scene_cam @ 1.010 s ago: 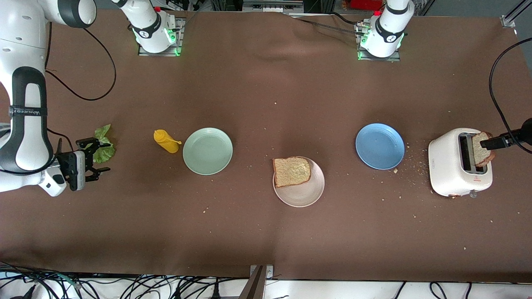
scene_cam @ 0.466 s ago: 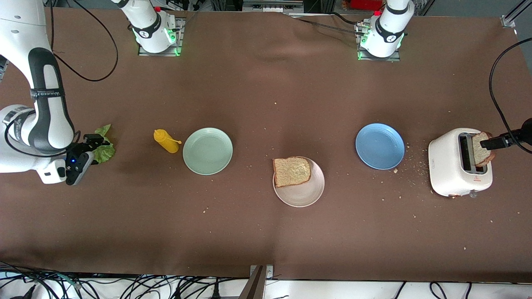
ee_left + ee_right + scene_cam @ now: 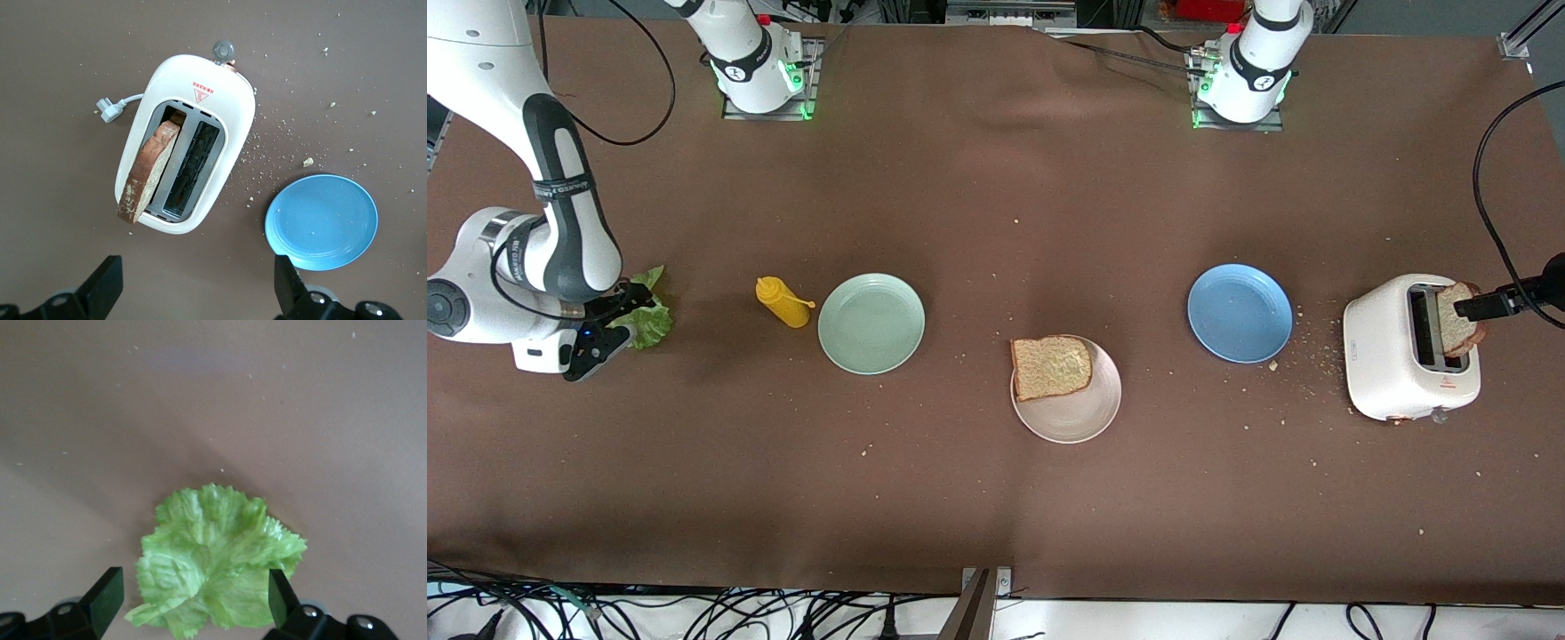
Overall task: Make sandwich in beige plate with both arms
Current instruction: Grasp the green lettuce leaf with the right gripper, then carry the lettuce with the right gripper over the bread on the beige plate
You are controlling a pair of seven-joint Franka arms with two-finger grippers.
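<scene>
My right gripper next needs to grab the lettuce leaf by its pale ribbed base (image 3: 188, 597) to lay it over the bread on the beige plate.
One slice of brown bread (image 3: 1051, 366) lies on the beige plate (image 3: 1076, 422) at the table's middle. A second slice (image 3: 1456, 331) stands tilted in a slot of the white toaster (image 3: 1387, 356) at the left arm's end; it also shows in the left wrist view (image 3: 148, 173). The green lettuce leaf (image 3: 649, 318) lies on the table at the right arm's end. My right gripper (image 3: 616, 323) is open right over it, and in the right wrist view (image 3: 193, 600) its fingers straddle the leaf (image 3: 213, 560). My left gripper (image 3: 1494, 305) is open and empty (image 3: 197, 293) above the table beside the toaster (image 3: 227, 113).
A mint-green plate (image 3: 871, 323) and a yellow squeeze bottle (image 3: 783, 302) sit between the lettuce and the beige plate. A blue plate (image 3: 1240, 313) sits between the beige plate and the toaster, also in the left wrist view (image 3: 321, 221). Crumbs lie around the toaster.
My right arm has swung its wrist round and brought the open gripper from beside the lettuce to right over it. The left arm has not moved.
</scene>
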